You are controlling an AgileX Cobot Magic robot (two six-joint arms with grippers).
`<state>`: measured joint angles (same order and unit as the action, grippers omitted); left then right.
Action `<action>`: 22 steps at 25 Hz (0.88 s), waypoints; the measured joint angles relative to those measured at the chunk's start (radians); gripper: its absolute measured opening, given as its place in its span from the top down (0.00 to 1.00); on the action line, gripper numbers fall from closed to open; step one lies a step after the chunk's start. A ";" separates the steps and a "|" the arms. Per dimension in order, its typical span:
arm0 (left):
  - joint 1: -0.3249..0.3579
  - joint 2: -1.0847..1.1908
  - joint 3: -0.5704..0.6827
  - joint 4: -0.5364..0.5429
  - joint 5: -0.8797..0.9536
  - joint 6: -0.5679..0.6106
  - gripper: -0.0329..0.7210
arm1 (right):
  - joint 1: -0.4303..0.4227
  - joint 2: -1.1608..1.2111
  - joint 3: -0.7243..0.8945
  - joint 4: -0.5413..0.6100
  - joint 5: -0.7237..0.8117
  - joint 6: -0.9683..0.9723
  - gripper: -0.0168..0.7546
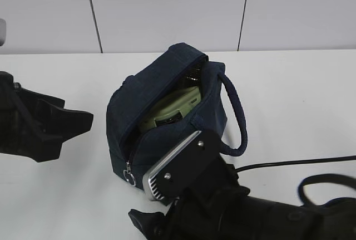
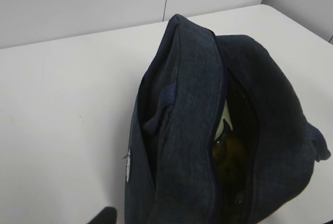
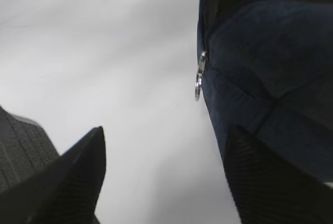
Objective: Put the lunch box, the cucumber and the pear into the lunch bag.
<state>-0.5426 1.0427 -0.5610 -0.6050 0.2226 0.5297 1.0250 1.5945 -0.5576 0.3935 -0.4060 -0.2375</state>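
My right gripper is to grab the zipper next by its metal ring pull, which hangs free, because the zipper's slider sits close against the bag's cloth.
The dark navy lunch bag stands mid-table with its top unzipped and gaping. The pale sage-green lid of the lunch box shows inside it, and a sliver shows in the left wrist view. Below that sliver lies a dim brownish-yellow shape, perhaps the pear. I cannot make out the cucumber. My left gripper sits left of the bag, apart from it, open and empty. My right gripper is open and empty, low at the bag's front end near the zipper's ring pull.
The bag's padded loop handle hangs off its right side. My right arm's wrist block and a black cable fill the near right of the white table. A wall stands behind.
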 joint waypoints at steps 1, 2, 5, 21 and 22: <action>0.000 0.000 0.000 0.000 0.000 0.000 0.45 | 0.000 0.041 -0.005 0.000 -0.027 0.000 0.28; 0.000 0.000 0.000 0.000 -0.001 0.000 0.45 | 0.000 0.078 -0.014 0.000 -0.050 0.004 0.28; 0.000 0.000 0.000 0.000 -0.001 0.000 0.45 | 0.000 0.163 -0.048 0.000 -0.105 0.014 0.28; 0.000 0.000 0.000 0.000 0.002 0.000 0.45 | 0.000 0.357 -0.194 0.009 -0.217 0.029 0.42; 0.000 0.000 0.000 0.000 0.003 0.000 0.45 | 0.000 0.361 -0.205 0.009 -0.219 0.029 0.42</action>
<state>-0.5426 1.0427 -0.5610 -0.6050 0.2256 0.5297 1.0250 1.9559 -0.7625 0.4024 -0.6250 -0.2084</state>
